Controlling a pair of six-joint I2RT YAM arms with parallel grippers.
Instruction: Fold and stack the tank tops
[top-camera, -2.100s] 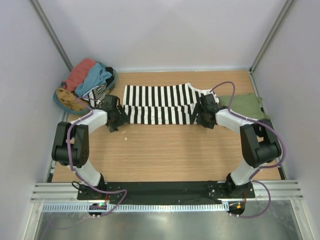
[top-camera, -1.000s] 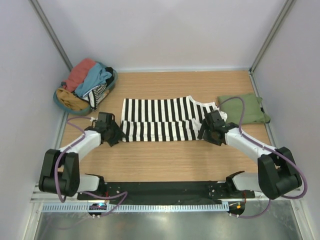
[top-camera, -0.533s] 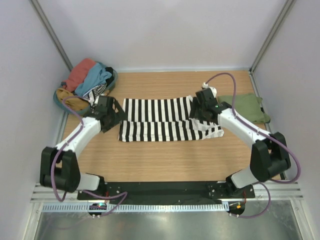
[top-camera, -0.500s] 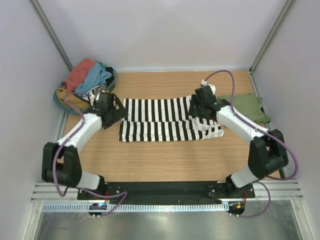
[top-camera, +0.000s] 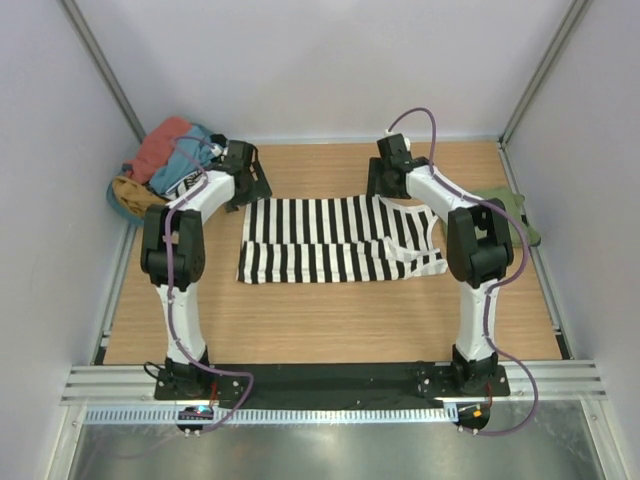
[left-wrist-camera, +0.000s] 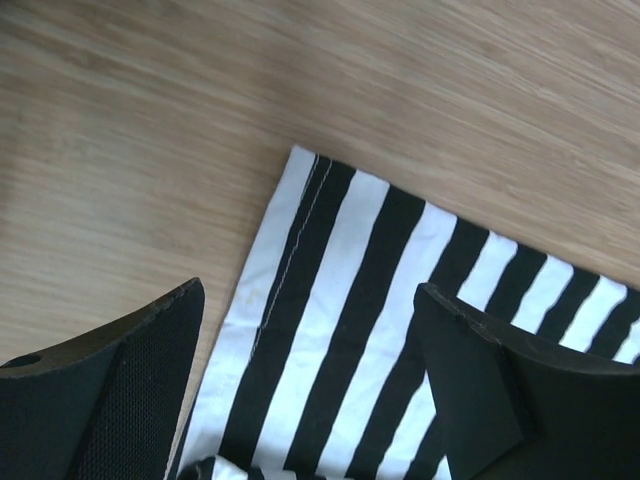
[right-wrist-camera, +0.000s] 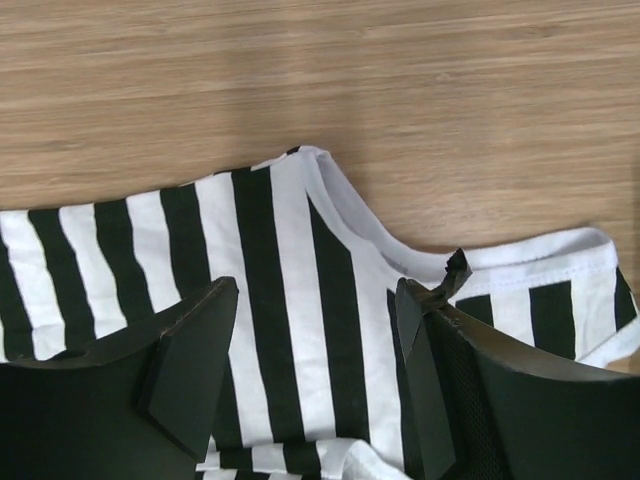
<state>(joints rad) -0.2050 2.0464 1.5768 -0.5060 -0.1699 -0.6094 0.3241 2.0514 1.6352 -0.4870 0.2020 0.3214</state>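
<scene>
My right gripper is going to grab the striped tank top's far corner by the strap next, so that it can fold the tank top's far edge over.
The black-and-white striped tank top (top-camera: 335, 238) lies flat mid-table, its near edge folded up over itself. My left gripper (top-camera: 247, 186) hangs open over its far left corner; the left wrist view shows that corner (left-wrist-camera: 330, 300) between my spread fingers (left-wrist-camera: 110, 390), nothing held. My right gripper (top-camera: 383, 183) hangs open over the far right corner by the strap; the right wrist view shows stripes and white trim (right-wrist-camera: 300, 290) between my fingers (right-wrist-camera: 190, 360). The olive green tank top (top-camera: 505, 210) lies folded at the right, partly hidden behind my right arm.
A round basket (top-camera: 135, 200) at the back left holds a salmon-red garment (top-camera: 160, 145), a light blue garment (top-camera: 190, 155) and other cloth. Grey walls close the table on three sides.
Both grippers let go of the near edge after pulling the striped top toward me. They then moved away from me to its far corners, open.
</scene>
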